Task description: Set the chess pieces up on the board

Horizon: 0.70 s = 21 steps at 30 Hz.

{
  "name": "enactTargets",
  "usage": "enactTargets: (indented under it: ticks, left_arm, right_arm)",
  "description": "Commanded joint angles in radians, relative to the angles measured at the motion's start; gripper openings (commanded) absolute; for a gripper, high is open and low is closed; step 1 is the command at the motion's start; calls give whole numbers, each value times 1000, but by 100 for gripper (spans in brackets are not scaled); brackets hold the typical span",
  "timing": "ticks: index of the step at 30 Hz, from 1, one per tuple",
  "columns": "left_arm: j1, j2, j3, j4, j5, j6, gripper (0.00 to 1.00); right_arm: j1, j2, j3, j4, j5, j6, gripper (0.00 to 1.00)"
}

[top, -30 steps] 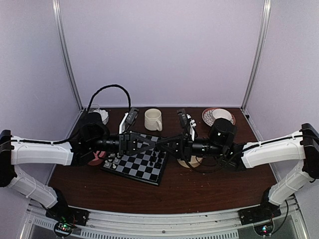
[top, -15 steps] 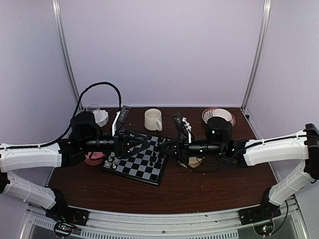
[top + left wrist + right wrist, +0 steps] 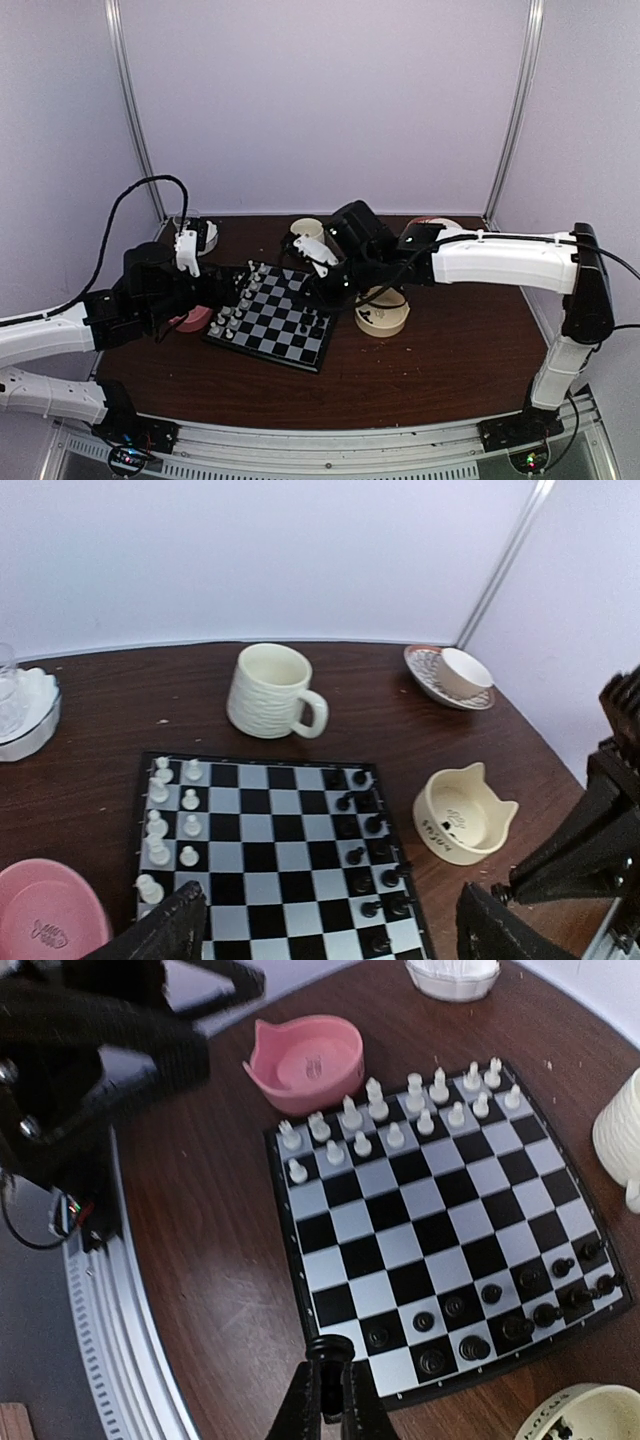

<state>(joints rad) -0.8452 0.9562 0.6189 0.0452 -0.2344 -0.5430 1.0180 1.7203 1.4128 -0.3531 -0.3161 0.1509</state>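
The black piece hangs well above the squares and would fall and topple if I opened now. It is too early for my right gripper to release it; I should lower the piece about 14 cm first.
The board (image 3: 440,1210) lies flat, with white chess pieces (image 3: 395,1110) in two rows along one side and black chess pieces (image 3: 520,1315) along the opposite side. My right gripper (image 3: 334,1385) hangs above the board's corner on the black side, shut on a black piece (image 3: 335,1346) whose round base shows between the fingers. In the top view the right gripper (image 3: 322,290) reaches in from the back right. My left gripper (image 3: 335,935) is open wide and empty, back from the board's (image 3: 280,850) near edge. Seen from above, the left gripper (image 3: 212,285) sits left of the board (image 3: 270,320).
A pink bowl (image 3: 190,320) sits left of the board, and a cream cat-eared bowl (image 3: 465,815) to its right holds a few dark pieces. Behind stand a cream mug (image 3: 270,690), a saucer with a cup (image 3: 450,675) and a glass dish (image 3: 20,705).
The left gripper opened and drew back left off the board. The right arm rose and swung in over the board from the back right, staying shut.
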Motion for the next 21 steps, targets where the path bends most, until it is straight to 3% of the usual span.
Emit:
enactTargets:
  ticks: [1,8,21]
  left_arm:
    - [5,-51,-49,15,-250,12,86]
    - [5,-80,-90,38,-352,15,86]
    - [5,-88,-88,33,-338,20,86]
  right_arm:
    - [47,145,168,-340,160,-57,2]
    - [83,333,384,-525,241,-79,1]
    - [116,469,517,-585,217,-116,2]
